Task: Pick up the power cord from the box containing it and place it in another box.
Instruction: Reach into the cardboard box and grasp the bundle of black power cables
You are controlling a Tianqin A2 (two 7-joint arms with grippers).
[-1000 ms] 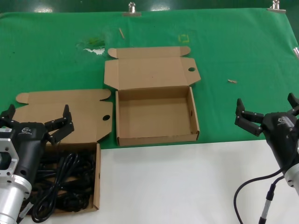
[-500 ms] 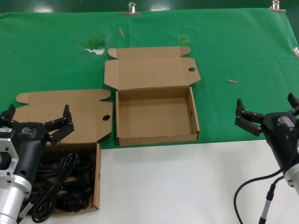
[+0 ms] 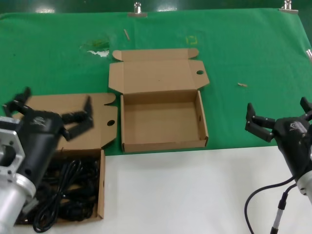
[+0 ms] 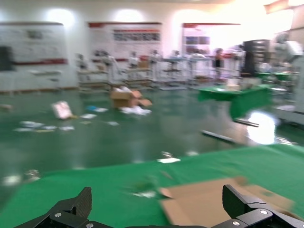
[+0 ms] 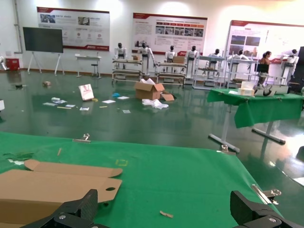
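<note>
My left gripper will next grab the cord bundle by its narrow gathered middle (image 3: pixel 60 194) to pick it up, because the bundle spreads out into slack loops at its ends.
The box containing the power cords (image 3: pixel 101 185) sits at the near left, its lid (image 3: pixel 92 105) folded back; several black cord bundles (image 3: pixel 68 192) fill it. The other box (image 3: pixel 163 144) stands open in the middle, showing bare cardboard, lid (image 3: pixel 156 73) folded back; that lid also shows in the right wrist view (image 5: pixel 52 183). My left gripper (image 3: pixel 51 112) is open and empty above the far end of the cord box, over its lid. In the left wrist view the left gripper (image 4: pixel 156 209) has wide-apart fingertips (image 4: pixel 237 202). My right gripper (image 3: pixel 278 114) is open and empty at the right, over green cloth.
A green cloth (image 3: pixel 243 48) covers the far table, held by clips (image 3: pixel 137 9). Small scraps (image 3: pixel 242 85) and a pale smear (image 3: pixel 97 48) lie on it. The near surface is white (image 3: pixel 185 190). A black cable (image 3: pixel 258 200) hangs off the right arm.
My left gripper has risen and moved forward and right, staying over the lid of the cord box. The right arm has not moved.
</note>
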